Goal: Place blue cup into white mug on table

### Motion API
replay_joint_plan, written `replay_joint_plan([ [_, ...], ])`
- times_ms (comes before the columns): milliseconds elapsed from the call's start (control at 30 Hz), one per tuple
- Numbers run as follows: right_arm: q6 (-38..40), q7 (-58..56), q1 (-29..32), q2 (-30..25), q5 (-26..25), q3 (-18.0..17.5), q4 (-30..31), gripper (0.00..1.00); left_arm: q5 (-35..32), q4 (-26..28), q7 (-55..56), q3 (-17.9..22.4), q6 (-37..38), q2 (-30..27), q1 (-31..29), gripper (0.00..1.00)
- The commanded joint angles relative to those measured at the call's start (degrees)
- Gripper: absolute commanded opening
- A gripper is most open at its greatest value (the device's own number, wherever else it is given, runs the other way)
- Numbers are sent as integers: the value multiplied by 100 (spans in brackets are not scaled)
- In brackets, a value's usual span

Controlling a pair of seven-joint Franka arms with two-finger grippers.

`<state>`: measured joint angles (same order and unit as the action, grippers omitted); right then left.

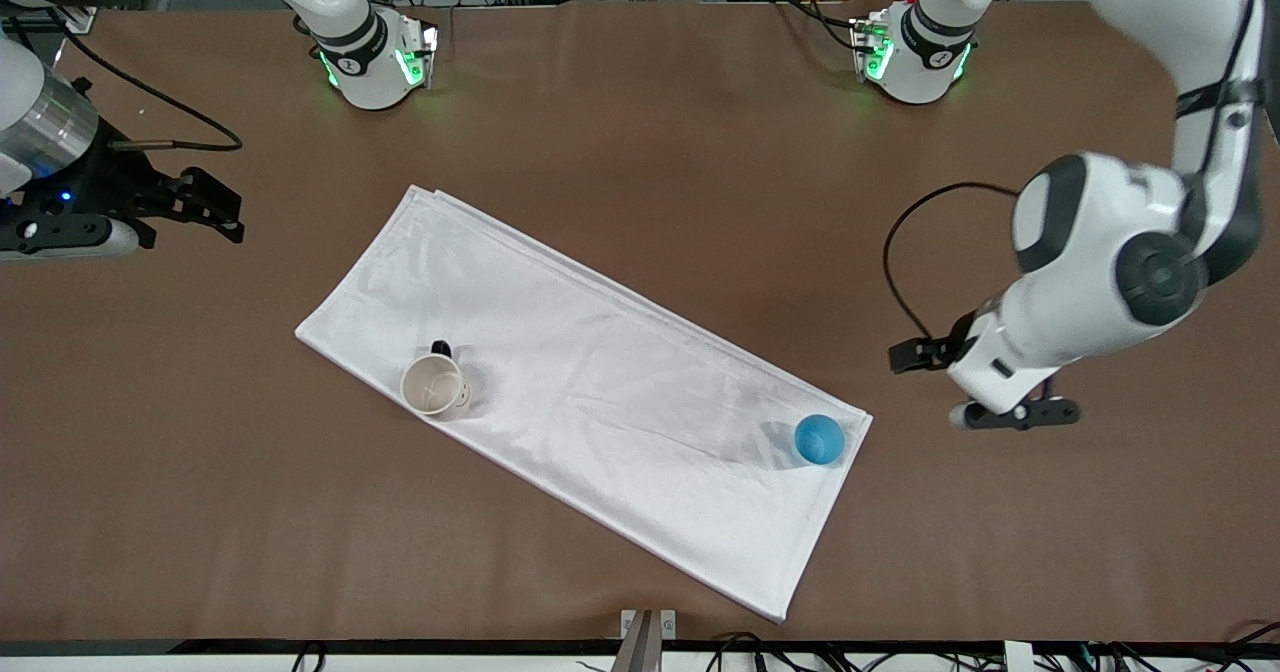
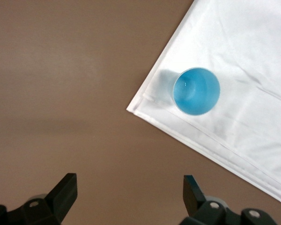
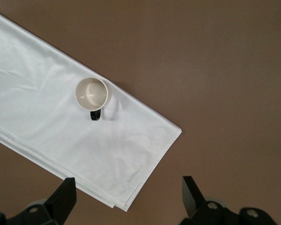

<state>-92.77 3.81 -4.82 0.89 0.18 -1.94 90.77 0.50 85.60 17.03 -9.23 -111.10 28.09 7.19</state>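
Observation:
My left gripper needs to grab the blue cup by its rim (image 1: 837,424) next, so that it can put the cup into the white mug (image 1: 435,385).
The blue cup (image 1: 819,439) stands upright on the corner of the white cloth toward the left arm's end of the table; it also shows in the left wrist view (image 2: 196,91). The white mug (image 1: 435,385) with its black handle stands upright and empty on the cloth toward the right arm's end, and shows in the right wrist view (image 3: 91,93). My left gripper (image 1: 978,390) is open and empty over bare brown table (image 1: 640,132) beside the blue cup's corner of the cloth (image 2: 129,190). My right gripper (image 1: 230,210) is open and empty over bare table at the right arm's end (image 3: 129,192).
The white rectangular cloth (image 1: 600,392) lies diagonally across the middle of the table. The two arm bases (image 1: 375,57) stand along the table edge farthest from the front camera. A black cable (image 1: 905,252) loops off the left arm's wrist.

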Motion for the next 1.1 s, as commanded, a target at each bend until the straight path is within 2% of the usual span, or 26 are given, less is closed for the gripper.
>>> replay_joint_plan([
  [0,57,-135,140,-10,96,-148,55,100,-296,-167,195,35,-385,434,177,100],
  [367,39,-143,245,-45,96,-272,20,100,-279,-176,318,35,-1133,1005,212,100],
  [667,22,-152,254,-45,96,-298,11,100,-262,-176,529,35,-1915,1296,221,100],
  [1067,118,-143,192,7,96,-316,222,100,-270,-176,907,35,-2443,1516,326,100],
])
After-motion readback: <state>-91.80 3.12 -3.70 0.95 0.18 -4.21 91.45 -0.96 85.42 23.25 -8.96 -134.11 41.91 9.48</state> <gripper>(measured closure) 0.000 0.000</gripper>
